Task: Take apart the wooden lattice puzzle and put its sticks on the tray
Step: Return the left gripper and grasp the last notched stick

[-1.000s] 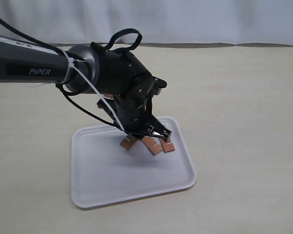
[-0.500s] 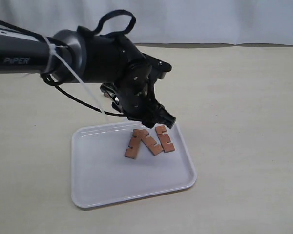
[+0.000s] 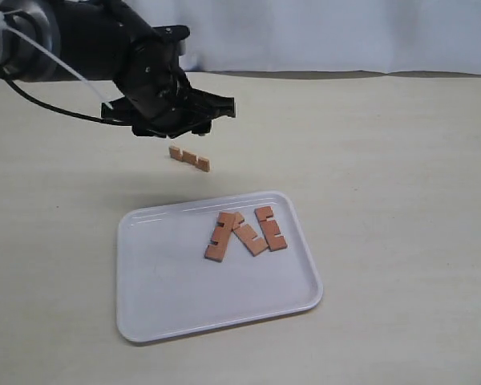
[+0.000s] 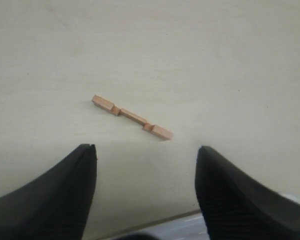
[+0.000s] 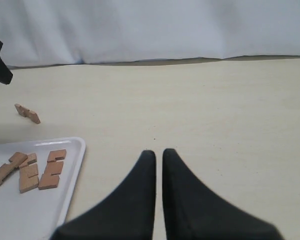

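The notched stick on the tabletop will be grabbed next by my left gripper, to put the last stick on the tray (image 3: pixel 176 297) (image 4: pixel 180 227).
The lattice puzzle is in pieces, with no assembled grid in view. Three reddish-brown sticks (image 3: pixel 219 237) (image 3: pixel 248 234) (image 3: pixel 269 228) lie side by side on the white tray (image 3: pixel 176 297). A fourth stick (image 3: pixel 189 158) (image 4: pixel 132 117) (image 5: pixel 28 113) lies on the table just behind the tray. My left gripper (image 3: pixel 174 120) (image 4: pixel 145 150) hovers above that stick, open and empty. My right gripper (image 5: pixel 158 152) is shut on nothing, over the table to the right of the tray (image 5: pixel 40 215); the exterior view does not show it.
A beige tabletop runs back to a white curtain (image 3: pixel 345 32). The left arm (image 3: pixel 56 40) reaches in from the upper left with a cable loop. The tray's rim (image 4: pixel 190 226) shows just under the left fingers.
The left gripper rose from the tray and swung back and left, leaving three sticks on it. It is now over the fourth stick on the table.
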Tool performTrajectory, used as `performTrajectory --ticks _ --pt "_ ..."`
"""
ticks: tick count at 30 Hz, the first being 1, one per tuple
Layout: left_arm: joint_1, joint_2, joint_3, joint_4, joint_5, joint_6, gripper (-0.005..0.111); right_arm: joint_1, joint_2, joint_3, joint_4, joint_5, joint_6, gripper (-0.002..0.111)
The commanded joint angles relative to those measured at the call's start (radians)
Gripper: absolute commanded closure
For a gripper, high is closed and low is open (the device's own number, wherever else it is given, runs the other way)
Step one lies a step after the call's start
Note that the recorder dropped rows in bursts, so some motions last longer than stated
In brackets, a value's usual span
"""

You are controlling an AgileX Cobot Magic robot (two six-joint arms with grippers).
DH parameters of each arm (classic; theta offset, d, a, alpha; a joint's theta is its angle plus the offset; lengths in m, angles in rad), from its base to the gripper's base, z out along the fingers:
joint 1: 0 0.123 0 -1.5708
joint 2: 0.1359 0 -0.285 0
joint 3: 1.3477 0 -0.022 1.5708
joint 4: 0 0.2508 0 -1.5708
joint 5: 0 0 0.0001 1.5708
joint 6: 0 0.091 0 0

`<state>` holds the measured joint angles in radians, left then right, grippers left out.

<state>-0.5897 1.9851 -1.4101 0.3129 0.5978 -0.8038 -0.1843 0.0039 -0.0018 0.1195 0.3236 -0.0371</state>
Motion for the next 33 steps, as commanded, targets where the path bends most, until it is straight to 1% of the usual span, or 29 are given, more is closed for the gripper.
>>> performTrajectory --ticks 1,3,5,8,10,11,18,23,33 --pt "0.019 0.041 0.001 -0.064 -0.080 -0.070 0.051 0.003 -0.004 0.002 0.000 -0.003 -0.001 0.104" --pt "0.024 0.067 -0.016 -0.064 -0.075 -0.099 0.051 0.003 -0.004 0.002 0.000 -0.003 -0.001 0.104" --pt "0.024 0.101 -0.064 -0.061 -0.031 -0.104 0.051 0.003 -0.004 0.002 0.000 -0.003 -0.001 0.104" --pt "0.024 0.161 -0.152 -0.061 0.063 -0.101 0.051 0.003 -0.004 0.002 0.000 -0.003 -0.001 0.104" --pt "0.020 0.232 -0.242 -0.037 0.165 -0.086 0.051 0.003 -0.004 0.002 0.000 -0.003 -0.001 0.104" --pt "0.020 0.243 -0.254 -0.035 0.175 -0.086 0.051 0.003 -0.004 0.002 0.000 -0.003 -0.001 0.104" --pt "0.020 0.277 -0.256 0.066 0.117 -0.172 0.051 0.003 -0.004 0.002 0.000 -0.003 -0.001 0.104" --pt "0.022 0.303 -0.256 0.069 0.074 -0.209 0.051 0.003 -0.004 0.002 0.000 -0.003 -0.001 0.104" --pt "0.022 0.330 -0.256 0.081 0.073 -0.219 0.052 0.003 -0.004 0.002 0.000 -0.003 -0.001 0.104"
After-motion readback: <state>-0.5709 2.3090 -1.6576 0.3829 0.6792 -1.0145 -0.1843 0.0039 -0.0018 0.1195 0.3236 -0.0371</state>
